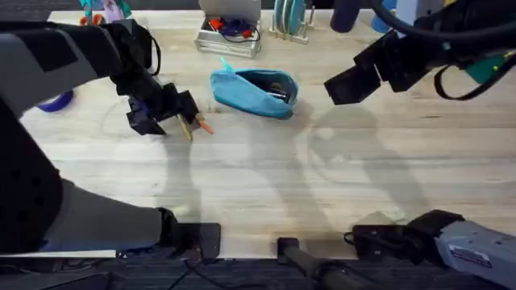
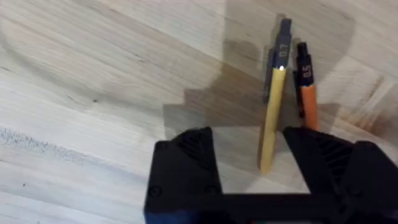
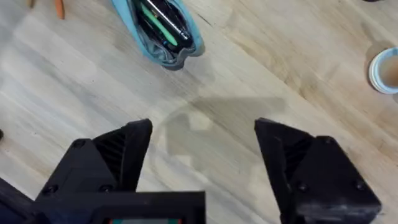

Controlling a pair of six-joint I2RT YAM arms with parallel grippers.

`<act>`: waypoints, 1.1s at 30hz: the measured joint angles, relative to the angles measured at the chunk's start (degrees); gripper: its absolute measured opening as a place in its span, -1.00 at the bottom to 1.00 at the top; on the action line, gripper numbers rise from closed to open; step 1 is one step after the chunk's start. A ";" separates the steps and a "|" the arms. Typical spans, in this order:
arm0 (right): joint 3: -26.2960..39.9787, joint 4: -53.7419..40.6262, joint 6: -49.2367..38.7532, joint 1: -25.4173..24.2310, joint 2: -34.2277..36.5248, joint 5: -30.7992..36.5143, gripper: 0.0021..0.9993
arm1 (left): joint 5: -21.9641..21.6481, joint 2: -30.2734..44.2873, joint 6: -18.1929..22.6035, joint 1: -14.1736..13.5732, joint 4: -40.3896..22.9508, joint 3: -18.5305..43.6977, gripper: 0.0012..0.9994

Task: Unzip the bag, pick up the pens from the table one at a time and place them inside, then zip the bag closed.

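Note:
The orange pen (image 1: 205, 126) crowds the yellow pen's black end. I will next use my left gripper to grab the yellow pen by its plain yellow end (image 1: 188, 134), where the pens spread apart.
The light-blue bag (image 1: 254, 90) lies unzipped at the middle back of the table (image 1: 266, 185), with a green pen and dark ones showing inside the bag (image 3: 158, 31). A yellow pen (image 2: 272, 106) and an orange pen (image 2: 308, 99) lie side by side on the wood left of the bag. My left gripper (image 2: 249, 146) is open and low over them, with the yellow pen's end between its fingers and the orange pen just outside one finger (image 2: 323, 162). From overhead, the left gripper (image 1: 181, 113) sits at the pens (image 1: 197, 126). My right gripper (image 1: 355, 80) hangs open above the table right of the bag, holding nothing.
A wire tray (image 1: 230, 34) and a rack of plates (image 1: 290, 20) stand behind the bag. A blue tape roll (image 1: 52, 101) lies at the far left. A small white-and-blue ring (image 3: 385, 70) sits off to the right gripper's side. Bare wood spreads across the front.

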 joint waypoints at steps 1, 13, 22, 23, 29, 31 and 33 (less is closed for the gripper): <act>0.00 0.00 0.00 0.00 -0.02 0.00 0.99 | 0.00 0.00 -0.12 -0.05 0.14 0.02 0.30; 0.00 0.00 0.00 0.00 -0.01 0.00 1.00 | -0.34 0.11 -0.83 -0.27 1.53 0.31 -0.90; 0.00 0.00 -0.01 0.00 -0.02 0.01 1.00 | -0.33 0.11 -0.76 -0.27 1.55 0.37 -0.92; 0.00 0.00 0.00 0.00 -0.01 0.00 1.00 | -0.33 0.14 -0.61 -0.25 1.49 0.43 -0.92; 0.00 0.00 0.00 0.00 -0.02 0.00 1.00 | -0.75 1.79 1.94 -0.25 -0.99 2.76 -0.92; 0.00 0.00 0.00 0.00 -0.02 0.00 1.00 | -2.18 2.48 2.99 -0.18 -2.08 3.81 -0.91; 0.00 0.00 0.00 0.00 -0.02 0.00 1.00 | -3.49 2.82 3.83 0.11 -3.57 5.10 -0.91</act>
